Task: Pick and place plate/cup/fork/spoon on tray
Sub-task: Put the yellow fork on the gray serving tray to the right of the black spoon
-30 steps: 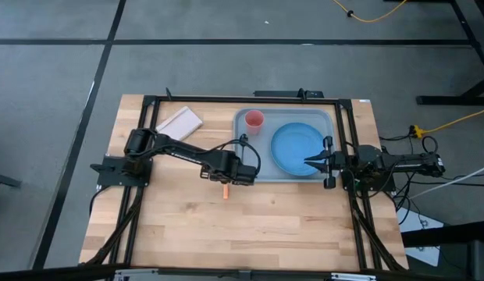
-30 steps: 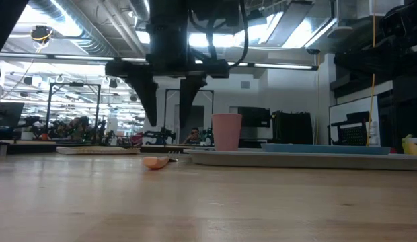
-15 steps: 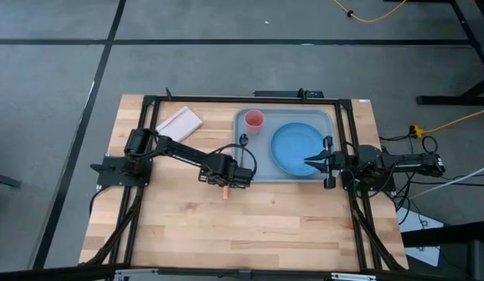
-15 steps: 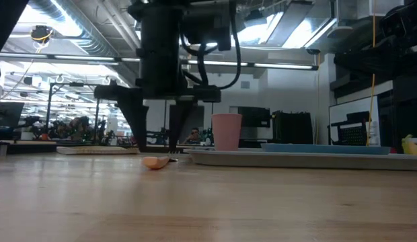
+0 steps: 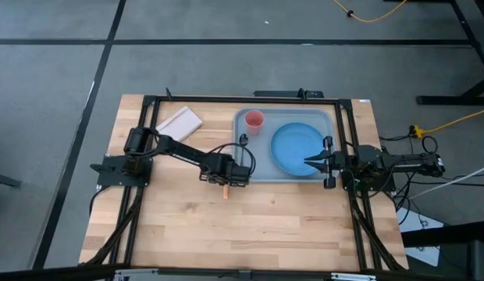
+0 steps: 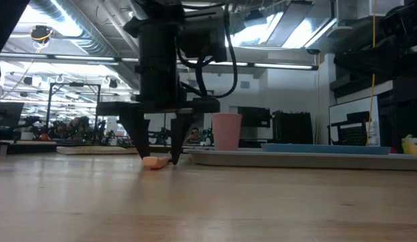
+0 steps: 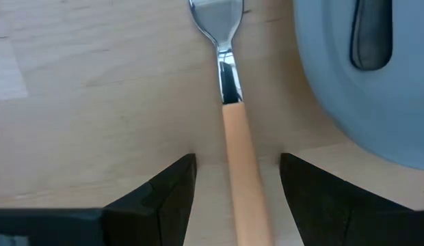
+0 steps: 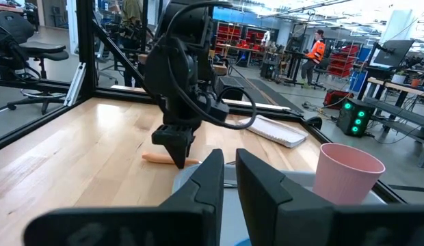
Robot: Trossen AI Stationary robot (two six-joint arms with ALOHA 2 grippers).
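I need to close my left gripper on the fork now. My fingertips are beside the orange handle in the left wrist view, low over the wood, so they would hold the fork if I closed now.
The fork lies flat on the table just left of the tray, silver tines and orange handle (image 7: 236,137); its handle end shows in the high view (image 5: 225,190) and the low view (image 6: 153,162). My left gripper (image 5: 224,178) is open and low over it, one finger on each side of the handle (image 6: 158,157), not touching the handle. The blue plate (image 5: 297,148), the pink cup (image 5: 254,119) and the dark spoon (image 5: 243,140) rest in the grey-blue tray (image 5: 282,112). My right gripper (image 5: 308,162) is part open above the plate's right part.
A pale flat rectangle (image 5: 179,121) lies at the table's far left. The tray's rounded near-left corner (image 7: 349,116) is close beside my left gripper's finger. Bare wood stretches across the near half of the table (image 5: 250,226). A person stands far off in the room (image 8: 314,41).
My left gripper has come down over the fork, from well above the table until its fingertips stand at table height on either side of the orange handle. The fork has not moved.
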